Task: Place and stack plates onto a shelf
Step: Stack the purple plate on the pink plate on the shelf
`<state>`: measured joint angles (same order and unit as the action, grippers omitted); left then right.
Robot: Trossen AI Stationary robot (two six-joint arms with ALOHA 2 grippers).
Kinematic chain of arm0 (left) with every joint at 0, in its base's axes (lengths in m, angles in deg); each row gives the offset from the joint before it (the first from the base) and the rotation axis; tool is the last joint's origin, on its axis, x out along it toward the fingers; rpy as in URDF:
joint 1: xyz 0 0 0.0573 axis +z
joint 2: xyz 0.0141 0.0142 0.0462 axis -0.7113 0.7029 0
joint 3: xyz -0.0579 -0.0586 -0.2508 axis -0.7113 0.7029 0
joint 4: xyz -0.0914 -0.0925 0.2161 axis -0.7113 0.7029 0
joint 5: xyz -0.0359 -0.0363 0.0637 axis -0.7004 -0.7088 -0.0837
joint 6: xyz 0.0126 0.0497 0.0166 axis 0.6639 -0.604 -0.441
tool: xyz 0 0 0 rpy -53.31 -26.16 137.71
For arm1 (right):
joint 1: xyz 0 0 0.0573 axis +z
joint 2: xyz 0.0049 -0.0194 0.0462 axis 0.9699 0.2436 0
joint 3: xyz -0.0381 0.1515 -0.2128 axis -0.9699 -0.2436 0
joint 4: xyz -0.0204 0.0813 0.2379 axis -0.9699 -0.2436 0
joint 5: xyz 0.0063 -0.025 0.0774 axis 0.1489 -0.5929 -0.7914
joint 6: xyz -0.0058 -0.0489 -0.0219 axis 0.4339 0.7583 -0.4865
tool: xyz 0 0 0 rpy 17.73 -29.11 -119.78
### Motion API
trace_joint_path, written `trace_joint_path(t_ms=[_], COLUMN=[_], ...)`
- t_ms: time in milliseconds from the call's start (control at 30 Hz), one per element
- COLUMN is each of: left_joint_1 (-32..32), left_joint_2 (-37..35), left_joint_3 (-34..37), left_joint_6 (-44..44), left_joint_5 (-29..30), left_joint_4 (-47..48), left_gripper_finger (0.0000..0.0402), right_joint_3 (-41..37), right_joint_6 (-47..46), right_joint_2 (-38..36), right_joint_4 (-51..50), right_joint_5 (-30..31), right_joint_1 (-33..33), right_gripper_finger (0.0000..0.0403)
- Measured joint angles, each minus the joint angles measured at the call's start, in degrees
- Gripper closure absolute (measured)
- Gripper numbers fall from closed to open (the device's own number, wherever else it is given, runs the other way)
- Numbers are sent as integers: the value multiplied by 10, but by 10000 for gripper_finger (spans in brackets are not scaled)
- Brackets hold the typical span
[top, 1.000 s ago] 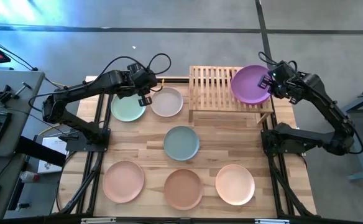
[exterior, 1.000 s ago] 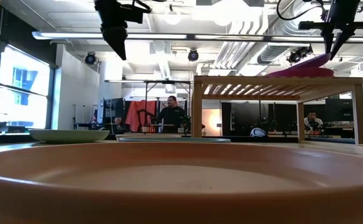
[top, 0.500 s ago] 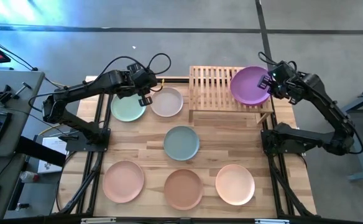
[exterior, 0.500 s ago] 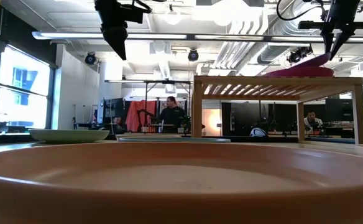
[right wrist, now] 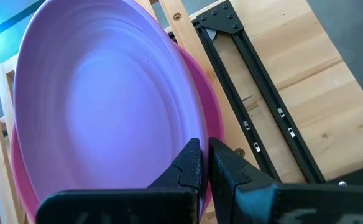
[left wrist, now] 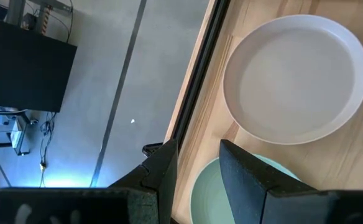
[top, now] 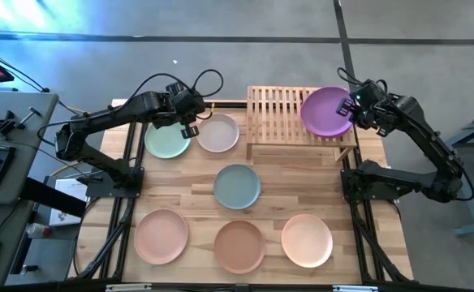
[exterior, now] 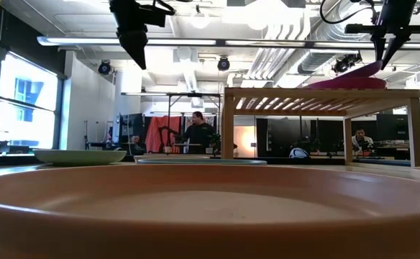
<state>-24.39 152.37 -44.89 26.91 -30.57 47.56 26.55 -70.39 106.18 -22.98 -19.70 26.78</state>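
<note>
The magenta plate shows beneath both sides of the purple plate, where the purple plate would settle, so it is now time for my right gripper to open.
The purple plate sits tilted on top of the magenta plate, at the right end of the slatted wooden shelf. My right gripper is shut on its right rim. My left gripper hangs open, high above the gap between the mint green plate and the pale pink plate, which lie flat on the table. In the left wrist view the left gripper holds nothing. My right gripper pinches the purple plate's rim at its right edge, one finger over the inner face and one outside. The fingers come from above, pointing down. That edge is raised, and the plate's left part rests on the magenta plate.
The grey-teal plate lies mid-table. Along the near edge lie the peach, terracotta and cream plates. The shelf's left half is bare slats. Both arm bases stand at the table's sides.
</note>
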Motion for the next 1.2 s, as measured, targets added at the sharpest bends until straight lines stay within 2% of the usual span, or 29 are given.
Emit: trace_joint_path(t_ms=[1033,1200], left_joint_1=[0,0], left_joint_2=[0,0], left_joint_3=[0,0], left_joint_6=[0,0], left_joint_5=[0,0], left_joint_4=[0,0], left_gripper_finger=[291,291], right_joint_3=[0,0], right_joint_6=[-7,-10], right_joint_2=[0,0], right_joint_4=[2,3], right_joint_5=[10,15], right_joint_1=[0,0], right_gripper_finger=[402,367])
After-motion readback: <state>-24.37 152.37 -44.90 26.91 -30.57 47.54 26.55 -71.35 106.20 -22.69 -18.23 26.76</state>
